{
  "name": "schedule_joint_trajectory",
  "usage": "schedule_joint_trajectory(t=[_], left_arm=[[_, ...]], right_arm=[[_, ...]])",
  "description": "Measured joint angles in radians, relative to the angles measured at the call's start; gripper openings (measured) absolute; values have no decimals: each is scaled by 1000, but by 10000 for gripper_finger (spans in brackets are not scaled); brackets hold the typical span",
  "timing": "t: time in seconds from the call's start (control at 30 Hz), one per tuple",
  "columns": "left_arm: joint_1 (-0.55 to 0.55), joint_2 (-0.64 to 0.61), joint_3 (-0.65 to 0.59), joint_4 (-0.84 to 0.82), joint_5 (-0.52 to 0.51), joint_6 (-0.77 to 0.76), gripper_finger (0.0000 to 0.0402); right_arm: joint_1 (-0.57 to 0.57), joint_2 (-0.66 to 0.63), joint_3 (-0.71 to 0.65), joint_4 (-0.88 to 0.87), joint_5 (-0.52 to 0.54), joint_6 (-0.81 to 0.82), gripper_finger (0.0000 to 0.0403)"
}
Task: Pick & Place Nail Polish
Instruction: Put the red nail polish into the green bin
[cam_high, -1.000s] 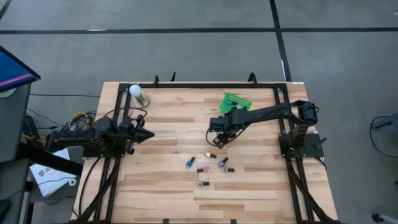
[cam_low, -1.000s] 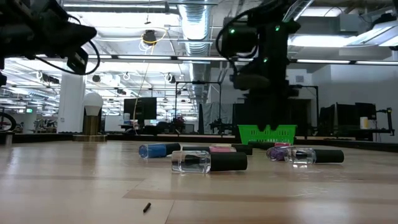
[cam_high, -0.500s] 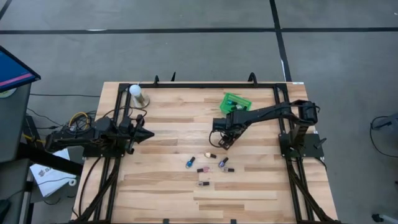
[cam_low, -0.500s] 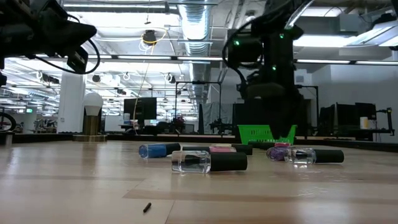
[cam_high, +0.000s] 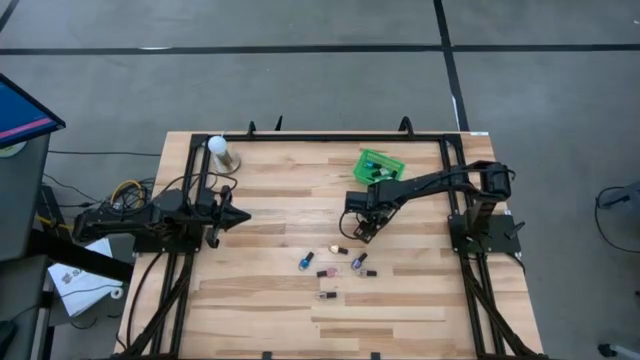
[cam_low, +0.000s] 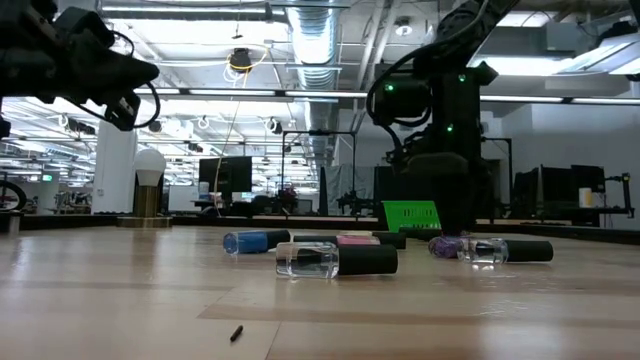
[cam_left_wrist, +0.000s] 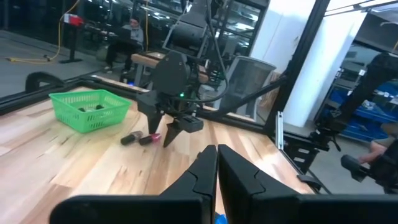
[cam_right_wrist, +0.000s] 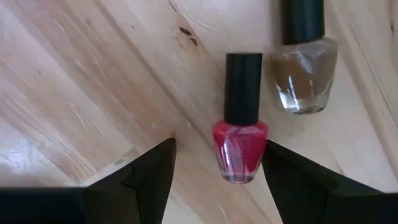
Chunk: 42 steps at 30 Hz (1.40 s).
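Observation:
My right gripper's fingers reach down beside the red bottle's body (cam_right_wrist: 239, 151) on the wood, so my right gripper should close on the red bottle.
Several small nail polish bottles lie on their sides in the middle of the table (cam_high: 330, 268). My right gripper (cam_high: 362, 230) is open and hangs low just above them. In the right wrist view its two fingers (cam_right_wrist: 149, 177) stand either side of a red bottle with a black cap (cam_right_wrist: 241, 140), without touching it. A brown bottle (cam_right_wrist: 303, 74) lies beside the red one. My left gripper (cam_high: 240, 215) is shut and empty over the table's left side. The green basket (cam_high: 380, 165) stands at the far right and holds some bottles.
A white ball-topped stand (cam_high: 220, 152) stands at the far left corner. In the low view a blue bottle (cam_low: 255, 240), a clear one (cam_low: 335, 260) and a purple one (cam_low: 450, 245) lie in a loose row. A black frame (cam_high: 195, 190) borders the table.
My right gripper has gone down and a little toward the table's near edge, closing in on the lying bottles. The bottles have stayed where they were.

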Motion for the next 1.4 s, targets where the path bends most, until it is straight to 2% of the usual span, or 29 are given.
schedule_joint_trajectory(t=[0.2,0.5,0.6,0.87,1.1,1.23,1.4], left_arm=[[0,0,0,-3,0,0,8],[0,0,0,-6,0,0,8],[0,0,0,-7,0,0,8],[0,0,0,-7,0,0,8],[0,0,0,-8,0,0,8],[0,0,0,-8,0,0,8],[1,0,0,-8,0,0,8]], right_arm=[[-21,0,-2,3,-14,-29,215],[-30,0,-1,-7,-14,-37,104],[-30,0,-1,-16,-15,-37,81],[26,1,17,-5,-61,-17,77],[75,1,105,2,-82,-8,75],[64,0,177,0,-84,-46,75],[-7,-3,254,-37,-83,-109,75]])
